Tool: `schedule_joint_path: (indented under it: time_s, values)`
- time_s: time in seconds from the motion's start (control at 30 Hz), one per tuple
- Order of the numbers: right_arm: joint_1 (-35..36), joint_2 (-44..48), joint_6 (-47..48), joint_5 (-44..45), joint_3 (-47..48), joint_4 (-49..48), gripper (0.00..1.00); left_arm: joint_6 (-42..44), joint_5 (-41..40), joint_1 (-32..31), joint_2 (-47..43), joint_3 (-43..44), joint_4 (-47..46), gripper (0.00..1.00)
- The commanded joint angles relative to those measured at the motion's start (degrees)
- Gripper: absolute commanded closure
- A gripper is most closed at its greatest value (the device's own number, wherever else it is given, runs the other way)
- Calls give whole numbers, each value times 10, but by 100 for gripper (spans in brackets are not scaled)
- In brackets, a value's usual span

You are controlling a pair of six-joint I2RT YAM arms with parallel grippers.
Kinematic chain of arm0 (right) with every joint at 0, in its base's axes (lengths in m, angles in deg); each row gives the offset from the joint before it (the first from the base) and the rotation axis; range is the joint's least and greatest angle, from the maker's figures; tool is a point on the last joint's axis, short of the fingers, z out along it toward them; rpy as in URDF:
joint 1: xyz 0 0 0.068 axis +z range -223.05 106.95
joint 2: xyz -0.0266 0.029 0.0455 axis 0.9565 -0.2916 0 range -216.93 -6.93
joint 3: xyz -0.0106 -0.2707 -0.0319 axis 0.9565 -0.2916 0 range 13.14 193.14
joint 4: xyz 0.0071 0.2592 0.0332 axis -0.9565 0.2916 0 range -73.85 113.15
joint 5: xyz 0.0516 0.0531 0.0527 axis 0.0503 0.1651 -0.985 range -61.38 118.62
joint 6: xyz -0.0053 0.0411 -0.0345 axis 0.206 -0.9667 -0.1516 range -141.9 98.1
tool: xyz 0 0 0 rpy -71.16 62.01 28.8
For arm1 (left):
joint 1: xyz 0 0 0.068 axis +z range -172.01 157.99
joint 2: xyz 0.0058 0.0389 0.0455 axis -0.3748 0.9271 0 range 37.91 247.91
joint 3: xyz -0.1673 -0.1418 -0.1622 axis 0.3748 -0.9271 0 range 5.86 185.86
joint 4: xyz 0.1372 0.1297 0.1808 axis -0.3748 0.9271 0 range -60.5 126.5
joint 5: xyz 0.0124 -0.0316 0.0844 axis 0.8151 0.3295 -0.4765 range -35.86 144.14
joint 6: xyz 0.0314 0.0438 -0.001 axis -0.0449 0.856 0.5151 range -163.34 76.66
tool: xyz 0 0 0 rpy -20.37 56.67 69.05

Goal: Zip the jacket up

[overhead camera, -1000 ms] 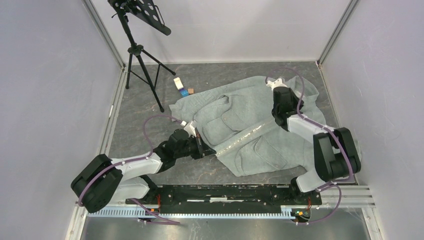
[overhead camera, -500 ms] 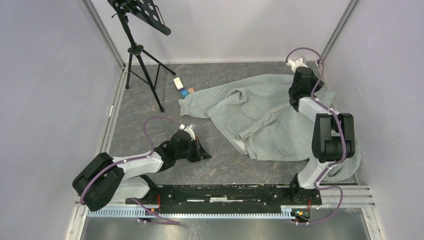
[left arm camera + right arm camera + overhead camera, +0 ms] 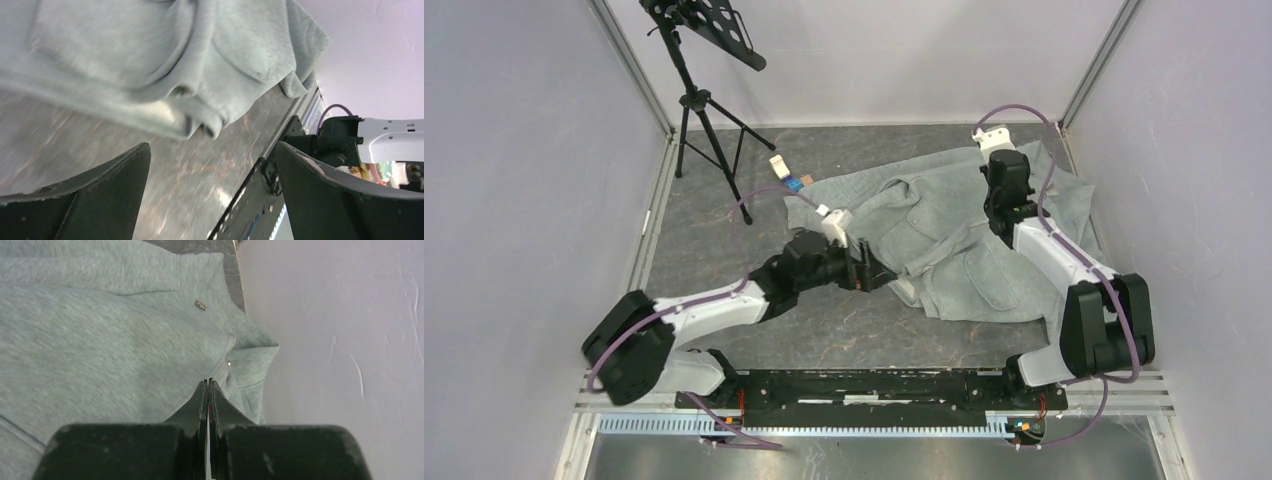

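Observation:
I'll grab the jacket's rolled hem next with my left gripper, where the folded front edges end, to anchor it for zipping up.
The grey-green fleece jacket (image 3: 944,235) lies crumpled on the right half of the table, its front edges bunched and folded. My left gripper (image 3: 869,272) is open at the jacket's lower left corner. In the left wrist view its fingers (image 3: 212,150) stand wide apart with only tabletop between them, and the rolled hem (image 3: 200,117) lies just ahead. My right gripper (image 3: 1004,200) is shut and points down over the jacket's upper part. In the right wrist view its tips (image 3: 208,381) meet just above the fleece (image 3: 100,330) near a collar snap (image 3: 228,362). No fabric shows between them.
A black music stand on a tripod (image 3: 709,110) stands at the back left. Small white and blue boxes (image 3: 786,175) lie by the jacket's far left sleeve. Pale walls (image 3: 1194,150) close in both sides and the back. The arms' mounting rail (image 3: 874,385) runs along the near edge.
The left gripper let go, opened and reached right to the jacket's hem. The right gripper dragged the jacket toward the back right, then came back a little to the left.

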Motion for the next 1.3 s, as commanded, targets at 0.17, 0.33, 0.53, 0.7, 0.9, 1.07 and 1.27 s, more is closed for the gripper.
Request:
schedule_joint_path:
  time_s: [0.17, 0.33, 0.53, 0.7, 0.9, 1.07, 1.27]
  values:
    - [-51, 64, -199, -6, -17, 73, 75, 132, -46, -73, 283, 255, 2, 0]
    - [-76, 86, -248, -108, -36, 81, 16, 173, -83, -77, 374, 371, 142, 3]
    - [-86, 75, -290, -192, -22, 115, 4, 156, -127, -67, 361, 339, 180, 50]
    - [-129, 29, -343, -285, -2, 144, 8, 147, -100, -39, 319, 285, 189, 98]
    - [-150, 34, -368, -357, -21, 138, 9, 98, 22, -1, 191, 133, 178, 98]
    - [-149, 25, -448, -475, -117, 40, 24, 70, 36, 7, 102, 53, 216, 98]
    - [-87, -64, -493, -522, -186, -50, 56, 51, 47, 7, 91, 35, 229, 98]
